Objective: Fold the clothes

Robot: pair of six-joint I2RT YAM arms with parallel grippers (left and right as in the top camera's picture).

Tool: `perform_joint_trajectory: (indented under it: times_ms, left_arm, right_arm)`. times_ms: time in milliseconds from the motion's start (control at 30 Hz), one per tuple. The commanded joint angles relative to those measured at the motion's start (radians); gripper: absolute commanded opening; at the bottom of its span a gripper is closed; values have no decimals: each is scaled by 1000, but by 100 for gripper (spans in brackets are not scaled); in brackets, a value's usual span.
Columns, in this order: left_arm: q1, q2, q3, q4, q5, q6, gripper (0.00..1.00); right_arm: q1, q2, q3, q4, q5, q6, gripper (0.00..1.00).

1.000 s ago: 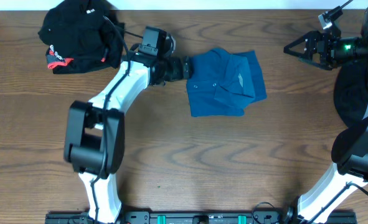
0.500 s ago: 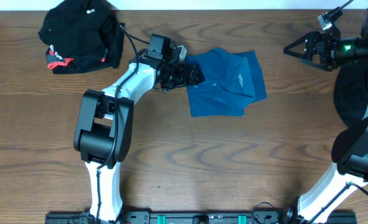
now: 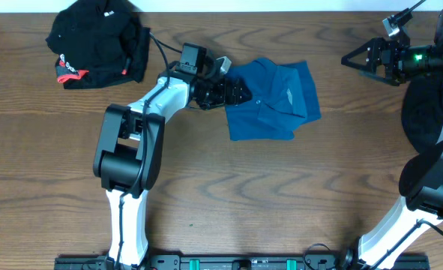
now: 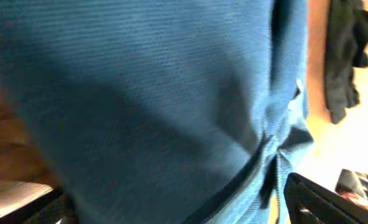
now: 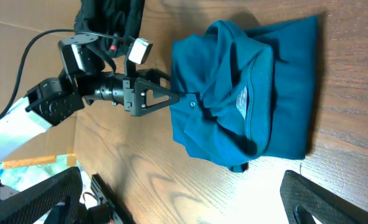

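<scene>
The folded teal-blue shirt (image 3: 273, 101) needs to go, still folded, onto the black garment, so the left gripper should next grab it by its collar-side edge nearest that garment.
The clothes lie in three places. A folded teal-blue shirt (image 3: 273, 101) rests at the table's middle back. My left gripper (image 3: 240, 94) stands open at the shirt's left edge, above the collar area. In the left wrist view teal fabric (image 4: 159, 93) fills the frame between the wide-apart fingers (image 4: 320, 202). The right wrist view shows the shirt (image 5: 252, 93) and the left gripper (image 5: 165, 93) at its edge. My right gripper (image 3: 352, 60) hangs open at the far right, apart from the shirt and holding nothing.
A black garment with red-and-white trim (image 3: 94, 45) is bunched at the back left. A plain dark garment (image 3: 423, 112) lies at the right edge beside the right arm. The wooden table (image 3: 281, 195) stretches in front of the shirt.
My left arm has swung right, carrying its open gripper from beside the shirt onto its left edge. The right arm and the shirt have not moved.
</scene>
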State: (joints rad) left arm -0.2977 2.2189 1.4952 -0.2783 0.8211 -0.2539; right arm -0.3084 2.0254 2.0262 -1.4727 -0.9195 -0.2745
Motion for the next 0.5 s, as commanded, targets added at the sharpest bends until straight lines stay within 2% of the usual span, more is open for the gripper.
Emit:
perform_joint_trajectory:
  times_ms: [0, 333, 467]
  left_arm:
    - [-24, 84, -15, -15, 10, 18, 98]
    - [-96, 98, -15, 10, 5, 18, 98]
    - [-99, 98, -15, 30, 5, 17, 78]
  right_arm:
    - [9, -19, 14, -2, -11, -23, 99]
    - [9, -19, 14, -5, -11, -23, 99]
    - [9, -19, 14, -11, -11, -23, 99]
